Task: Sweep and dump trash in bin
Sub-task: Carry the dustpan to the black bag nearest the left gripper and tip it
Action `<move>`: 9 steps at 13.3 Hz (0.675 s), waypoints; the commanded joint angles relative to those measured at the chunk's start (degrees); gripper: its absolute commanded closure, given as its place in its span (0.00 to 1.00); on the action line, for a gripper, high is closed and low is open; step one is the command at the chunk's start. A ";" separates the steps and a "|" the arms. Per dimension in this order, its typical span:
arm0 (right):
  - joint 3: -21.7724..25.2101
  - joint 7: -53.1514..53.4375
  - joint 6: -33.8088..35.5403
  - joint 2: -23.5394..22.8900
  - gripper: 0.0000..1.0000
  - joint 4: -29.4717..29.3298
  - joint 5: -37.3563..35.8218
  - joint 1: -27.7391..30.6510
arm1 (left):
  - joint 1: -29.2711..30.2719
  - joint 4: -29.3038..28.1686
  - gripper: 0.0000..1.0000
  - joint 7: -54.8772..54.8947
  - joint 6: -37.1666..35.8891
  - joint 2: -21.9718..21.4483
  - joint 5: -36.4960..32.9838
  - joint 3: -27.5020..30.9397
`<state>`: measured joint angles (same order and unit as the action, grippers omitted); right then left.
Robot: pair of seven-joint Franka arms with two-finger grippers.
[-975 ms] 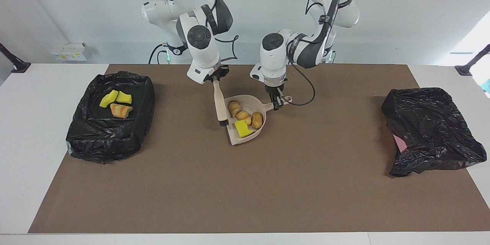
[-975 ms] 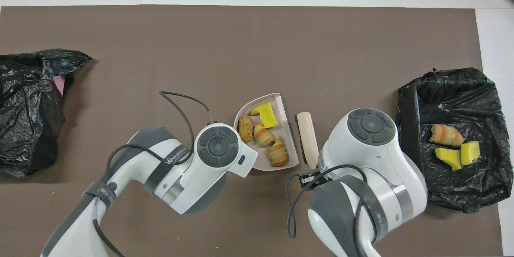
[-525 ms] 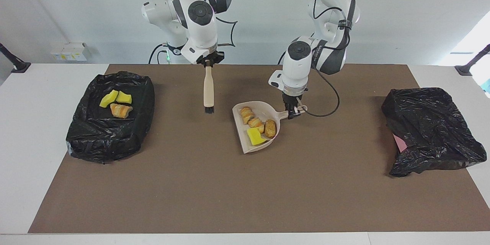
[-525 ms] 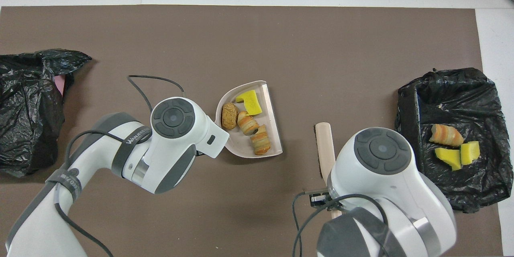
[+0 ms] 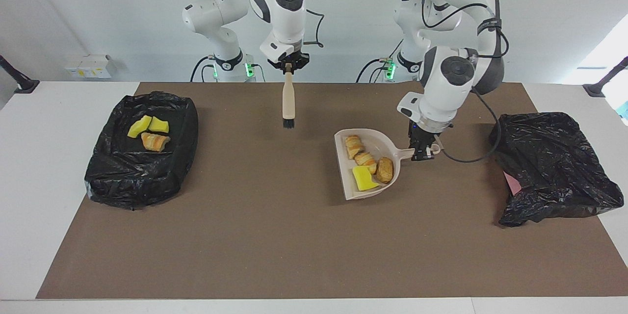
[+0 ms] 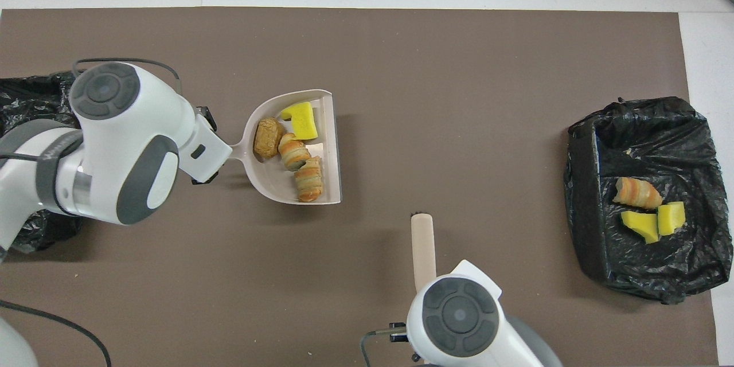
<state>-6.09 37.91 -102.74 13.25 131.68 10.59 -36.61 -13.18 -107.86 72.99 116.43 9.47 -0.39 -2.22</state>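
Note:
I need to keep holding the brush with my right gripper, because the brush head [image 6: 423,250] is still above the brown mat in the overhead view. I should lower my right gripper about 7 cm first, then let go of the brush.
My left gripper [image 5: 423,151] is shut on the handle of a beige dustpan [image 5: 374,191] and holds it about level over the mat, between the table's middle and the left arm's end. The trash in it is a yellow sponge piece [image 5: 363,178], two orange-brown bread chunks [image 5: 359,151] and a brown stone-like lump [image 5: 384,169]. It also shows in the overhead view [image 6: 293,150]. My right gripper [image 5: 288,64] is shut on the handle of a brush [image 5: 288,100], which hangs bristles down above the mat near the robots.
A bin lined with a black bag [image 5: 137,181] stands at the right arm's end, holding two yellow sponge pieces and a bread chunk [image 5: 149,132]. A crumpled black bag [image 5: 549,167] lies at the left arm's end, beside the dustpan.
My left gripper has carried the dustpan with its trash toward the left arm's end. My right gripper has raised the brush higher above the mat and drawn it back toward the robots.

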 commanded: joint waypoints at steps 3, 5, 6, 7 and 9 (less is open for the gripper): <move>-0.15 2.09 -5.63 -5.60 1.00 0.69 3.12 -3.38 | 7.89 8.70 1.00 10.93 -9.09 -0.15 1.97 -0.50; -0.15 1.12 -6.41 -6.56 1.00 2.35 3.29 -3.91 | 12.36 11.69 1.00 16.28 -12.79 -0.15 1.89 -0.50; -0.15 0.59 -8.07 -6.92 0.99 2.97 4.51 -4.00 | 14.65 12.84 1.00 19.18 -14.28 -0.15 1.54 -0.41; -0.15 0.59 -9.31 -7.62 0.97 3.06 5.22 -4.08 | 17.11 13.89 1.00 22.52 -15.52 -0.06 1.19 -0.41; -0.15 -0.63 -9.41 -8.06 0.79 3.06 5.23 -4.09 | 20.37 14.78 1.00 27.54 -16.14 -0.15 0.83 -0.06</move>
<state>-6.21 39.73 -110.74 4.98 133.97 14.23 -40.89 4.27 -95.06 96.01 102.49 9.19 0.23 -1.88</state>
